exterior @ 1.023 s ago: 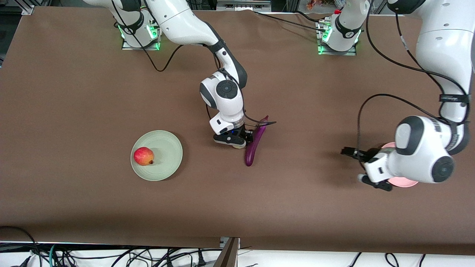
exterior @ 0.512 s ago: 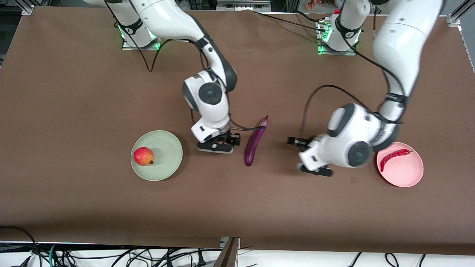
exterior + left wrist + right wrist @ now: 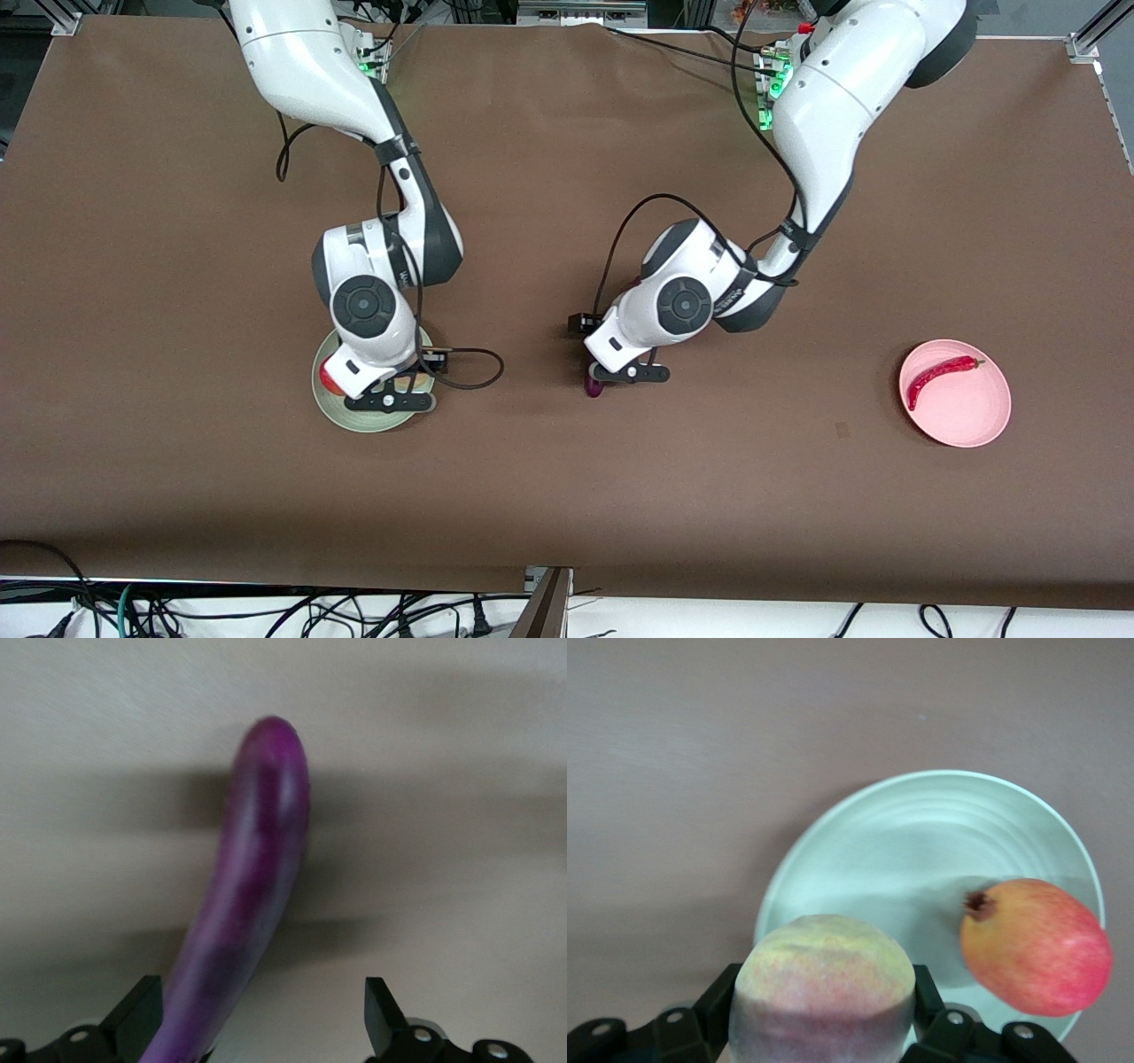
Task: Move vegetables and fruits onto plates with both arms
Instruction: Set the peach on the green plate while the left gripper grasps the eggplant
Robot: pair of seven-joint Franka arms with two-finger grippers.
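Note:
The purple eggplant should be gripped next with my left gripper by its long body (image 3: 213, 966), so that I can transfer it onto the pink plate.
My right gripper (image 3: 824, 990) is shut on the pale yellow-green and pink peach (image 3: 822, 966) and holds it over the rim of the mint green plate (image 3: 921, 842). The red fruit (image 3: 1036, 943) lies on that plate. In the front view the right gripper (image 3: 390, 403) covers much of the green plate (image 3: 354, 418), and the red fruit (image 3: 330, 377) peeks out. My left gripper (image 3: 260, 1005) is open around the purple eggplant (image 3: 257, 868), which runs close to one finger. Only the eggplant's tip (image 3: 592, 387) shows under the left gripper (image 3: 629, 372) in the front view.
The pink plate (image 3: 961, 416) sits toward the left arm's end of the table with the red chili pepper (image 3: 941, 372) lying in it. Brown table surface lies between the eggplant and both plates.
The right arm carried the peach from beside the eggplant to over the green plate. The left arm swung from the pink plate to the eggplant, uncovering the chili.

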